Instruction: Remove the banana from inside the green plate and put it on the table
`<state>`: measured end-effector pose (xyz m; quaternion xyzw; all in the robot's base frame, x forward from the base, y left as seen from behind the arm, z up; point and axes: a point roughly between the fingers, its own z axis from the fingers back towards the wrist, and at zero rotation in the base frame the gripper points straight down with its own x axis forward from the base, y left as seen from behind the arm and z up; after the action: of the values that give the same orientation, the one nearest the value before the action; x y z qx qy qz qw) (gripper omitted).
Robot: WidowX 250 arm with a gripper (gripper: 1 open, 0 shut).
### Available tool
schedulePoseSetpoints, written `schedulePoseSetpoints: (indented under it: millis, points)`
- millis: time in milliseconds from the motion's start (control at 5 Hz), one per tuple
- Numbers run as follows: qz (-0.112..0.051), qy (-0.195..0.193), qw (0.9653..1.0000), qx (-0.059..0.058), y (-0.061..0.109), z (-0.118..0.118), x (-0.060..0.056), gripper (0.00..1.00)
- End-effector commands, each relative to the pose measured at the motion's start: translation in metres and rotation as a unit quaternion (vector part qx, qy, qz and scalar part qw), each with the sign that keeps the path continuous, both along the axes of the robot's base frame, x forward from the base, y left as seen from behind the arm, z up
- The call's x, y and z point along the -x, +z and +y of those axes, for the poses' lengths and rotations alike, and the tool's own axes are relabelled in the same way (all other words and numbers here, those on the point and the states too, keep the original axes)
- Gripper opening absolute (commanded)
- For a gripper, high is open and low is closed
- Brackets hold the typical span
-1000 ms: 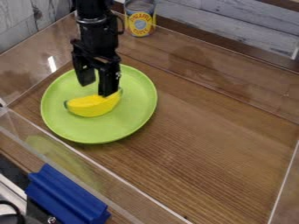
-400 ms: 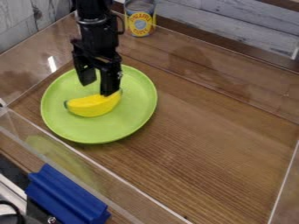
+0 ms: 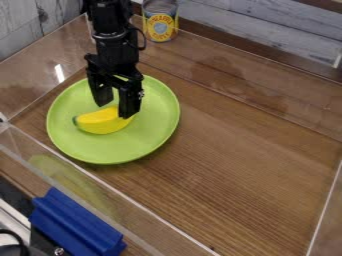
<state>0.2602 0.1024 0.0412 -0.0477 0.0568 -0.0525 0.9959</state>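
Note:
My gripper grabs the banana (image 3: pixel 104 119) near one end next, to remove it from the green plate and set it on the tabletop.
The yellow banana (image 3: pixel 102 122) lies inside the lime-green plate (image 3: pixel 150 136) on the left of the brown wood-grain table (image 3: pixel 254 140). My black gripper (image 3: pixel 116 104) hangs straight down over the banana's far side, its two fingers apart and reaching down to the fruit's upper edge. One fingertip (image 3: pixel 131 108) partly covers the banana's right end. The jaws stand open and nothing is held.
A blue block-like object (image 3: pixel 74 230) sits at the near left corner. A yellow-labelled can (image 3: pixel 160 25) stands at the back, beyond the plate. Clear acrylic walls (image 3: pixel 147 215) ring the tabletop.
The gripper has dropped a little lower and slightly toward the right over the banana. The banana and plate have not moved.

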Motion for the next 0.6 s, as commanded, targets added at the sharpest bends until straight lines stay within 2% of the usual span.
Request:
schedulePoseSetpoints:
  millis: [0, 200, 400]
  points:
    - [-0.015, -0.004, 0.9999, -0.008, 0.0040, -0.0037, -0.0058, 1.00]
    - [-0.015, -0.006, 0.9998, -0.009, 0.0006, -0.0080, -0.0071, 1.00]
    - [-0.016, -0.007, 0.9998, -0.010, -0.0034, -0.0122, -0.0090, 0.00]
